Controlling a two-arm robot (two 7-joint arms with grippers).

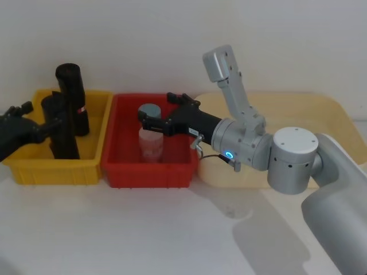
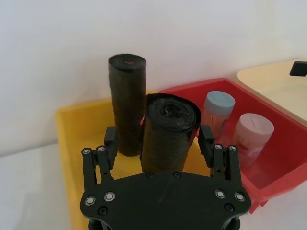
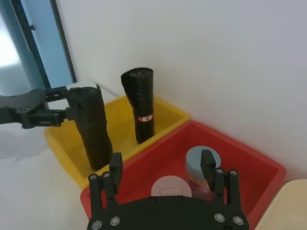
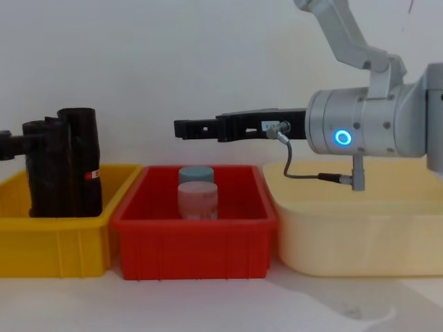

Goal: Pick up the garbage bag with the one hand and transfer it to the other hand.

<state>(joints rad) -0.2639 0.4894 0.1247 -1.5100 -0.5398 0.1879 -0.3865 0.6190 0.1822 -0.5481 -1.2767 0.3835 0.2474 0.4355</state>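
My left gripper grabs the garbage bag [image 4: 45,173] by its upper part above the yellow bin's rim next, since the yellow bin's sides close in around the bag's lower half.
The garbage bag [image 1: 66,143] [image 2: 170,129] [image 3: 93,129] [image 4: 45,173], a plain crinkled black roll, stands upright in the yellow bin [image 1: 57,172]. My left gripper [image 1: 54,112] [image 2: 158,139] [image 3: 64,103] [image 4: 14,142] reaches in from the left. It is open, with one finger on each side of the roll's upper part; one finger touches the roll and the other stands a little off it. My right gripper [image 1: 156,109] [image 3: 160,165] [image 4: 176,128], with a blue wrist ring, hovers open and empty above the red bin [image 1: 149,172].
A second black roll with a red-and-white tag [image 1: 71,86] [image 2: 127,96] [image 3: 141,100] stands just behind the bag in the yellow bin. Two capped jars [image 1: 150,137] [image 4: 197,194] sit in the red bin. A beige tray [image 1: 321,114] lies to the right.
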